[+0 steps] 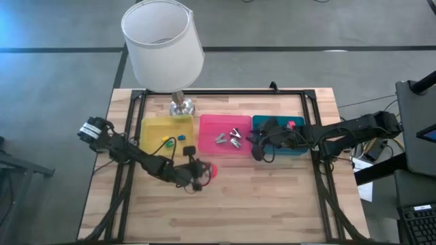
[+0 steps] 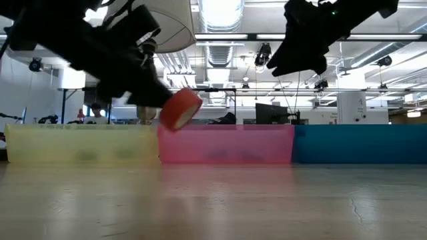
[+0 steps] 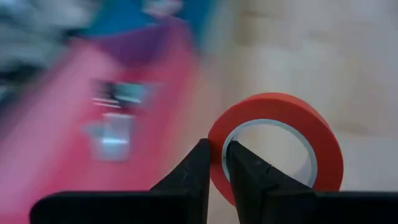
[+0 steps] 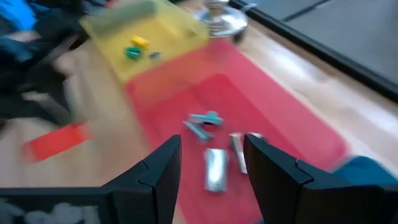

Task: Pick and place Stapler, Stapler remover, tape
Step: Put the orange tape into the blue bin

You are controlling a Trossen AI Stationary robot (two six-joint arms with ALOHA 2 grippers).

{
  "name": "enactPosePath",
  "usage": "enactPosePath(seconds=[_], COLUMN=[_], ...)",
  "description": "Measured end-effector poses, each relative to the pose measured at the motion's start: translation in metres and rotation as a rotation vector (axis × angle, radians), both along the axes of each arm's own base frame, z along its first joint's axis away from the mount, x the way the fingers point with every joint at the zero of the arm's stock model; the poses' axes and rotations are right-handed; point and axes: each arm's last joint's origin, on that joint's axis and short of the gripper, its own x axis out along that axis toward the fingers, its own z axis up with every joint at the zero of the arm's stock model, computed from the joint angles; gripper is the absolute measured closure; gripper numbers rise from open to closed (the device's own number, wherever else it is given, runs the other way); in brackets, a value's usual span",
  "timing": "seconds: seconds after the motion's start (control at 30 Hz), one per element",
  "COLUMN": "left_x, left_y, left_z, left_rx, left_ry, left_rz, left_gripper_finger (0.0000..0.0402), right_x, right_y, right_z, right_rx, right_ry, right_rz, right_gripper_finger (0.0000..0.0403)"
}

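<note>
My left gripper holds the red roll over the bare table beside the pink tray, short of my right gripper. It should keep holding the roll while it rises about 12 cm and moves about 10 cm toward my right gripper, and only then let go.
My left gripper (image 1: 206,171) is just near of the pink tray (image 1: 225,155), shut on a red tape roll (image 3: 277,143), which also shows lifted in the low view as the red roll (image 2: 179,109). My right gripper (image 4: 211,158) is open above the boundary of the pink tray (image 4: 267,118) and the teal tray (image 1: 279,146), touching nothing. Silvery staple removers (image 1: 230,139) lie in the pink tray. The yellow tray (image 1: 167,134) holds small yellow, green and blue pieces. No stapler shows clearly. My left gripper pinches the red tape roll's ring wall (image 3: 217,146), one finger (image 3: 249,174) inside the pale core and one finger (image 3: 193,174) outside. The roll is lifted clear of the table (image 2: 179,109), tilted, ahead of the fingertips.
Three trays stand in a row across the table's far half: yellow, pink, teal. A lamp with a white shade (image 1: 162,44) and a metal base (image 1: 181,105) stands behind the yellow tray. Bare wood (image 1: 225,211) lies toward the near edge.
</note>
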Motion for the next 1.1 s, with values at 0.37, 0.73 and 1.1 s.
enactPosePath(seconds=[0.37,0.73,1.1], left_x=[0.031,0.043,0.042], left_y=[0.017,0.034,0.037], left_z=[0.059,0.076,0.073], left_rx=[0.418,0.451,0.477], left_ry=[-0.092,-0.085,-0.055], left_rz=[0.392,0.443,0.449], left_gripper_finger=[0.0353,0.0353,0.0353], right_x=[0.043,0.075,0.086], right_y=[0.007,0.010,0.011], right_z=[-0.007,-0.010,-0.007], right_rx=[0.065,0.121,0.123], right_ry=[-0.252,-0.262,-0.270], right_rz=[0.149,0.121,0.119], right_gripper_finger=[0.0236,0.0236,0.0236])
